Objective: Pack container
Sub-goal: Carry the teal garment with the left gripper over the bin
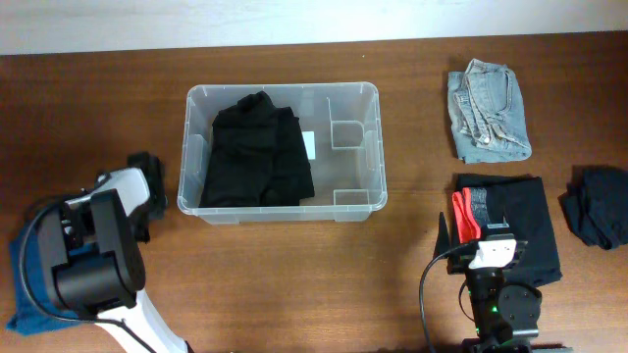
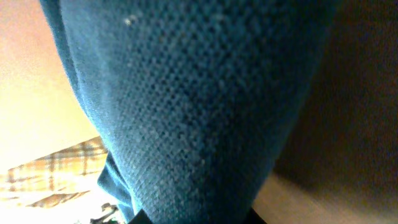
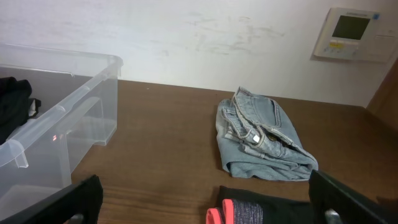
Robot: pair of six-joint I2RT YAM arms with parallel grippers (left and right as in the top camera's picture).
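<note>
A thick fold of the blue knit garment (image 1: 18, 284) would rise off the table if the robot lifted its left gripper now, because the left gripper's fingers are shut on the fold.
The container (image 1: 370, 147) is a clear plastic bin at the table's middle, with a folded black garment (image 1: 257, 152) inside and a white label (image 1: 310, 145) on its base. Its corner shows in the right wrist view (image 3: 68, 112). My left arm (image 1: 93, 260) is at the front left over a blue knit garment (image 1: 18, 284). That blue cloth (image 2: 199, 106) fills the left wrist view, pinched between my left gripper's fingertips (image 2: 196, 219). My right gripper (image 3: 211, 205) is open and empty, low over a folded black garment (image 1: 525, 221) at the front right.
Folded light denim jeans (image 1: 488, 111) lie at the back right and show in the right wrist view (image 3: 261, 143). A red-edged grey piece (image 1: 466, 211) lies on the black garment. A dark bundle (image 1: 599, 206) sits at the right edge. My left gripper is left of the bin.
</note>
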